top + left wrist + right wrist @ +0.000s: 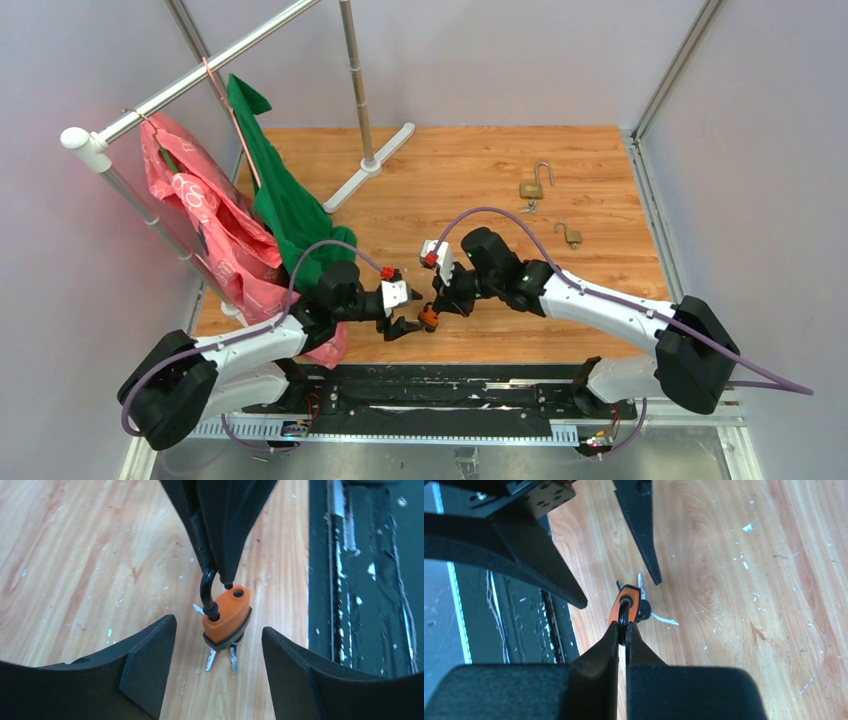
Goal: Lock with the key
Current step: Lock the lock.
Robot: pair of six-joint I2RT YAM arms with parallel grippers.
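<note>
Next, my left gripper grabs the orange padlock's body [428, 319] [228, 621] across its broad sides, while my right gripper keeps hold of the shackle.
An orange padlock [227, 612] with a black shackle [206, 587] hangs just above the wood floor near the front edge. Its shackle is open, one leg out of its hole. Silver keys [232, 657] stick out below its body. My right gripper [624, 630] is shut on the shackle and holds the lock up; the lock [626, 605] shows edge-on past its tips. My left gripper [219, 650] is open, its jaws on either side of the lock body, not touching. In the top view the lock [429, 318] sits between the left gripper [405, 323] and the right gripper [436, 303].
Two brass padlocks [531, 189] [571, 236] with open shackles lie on the floor at the back right. A clothes rack [200, 70] with a pink bag [205, 225] and a green cloth [285, 195] stands at the left. A black rail [440, 390] runs along the front.
</note>
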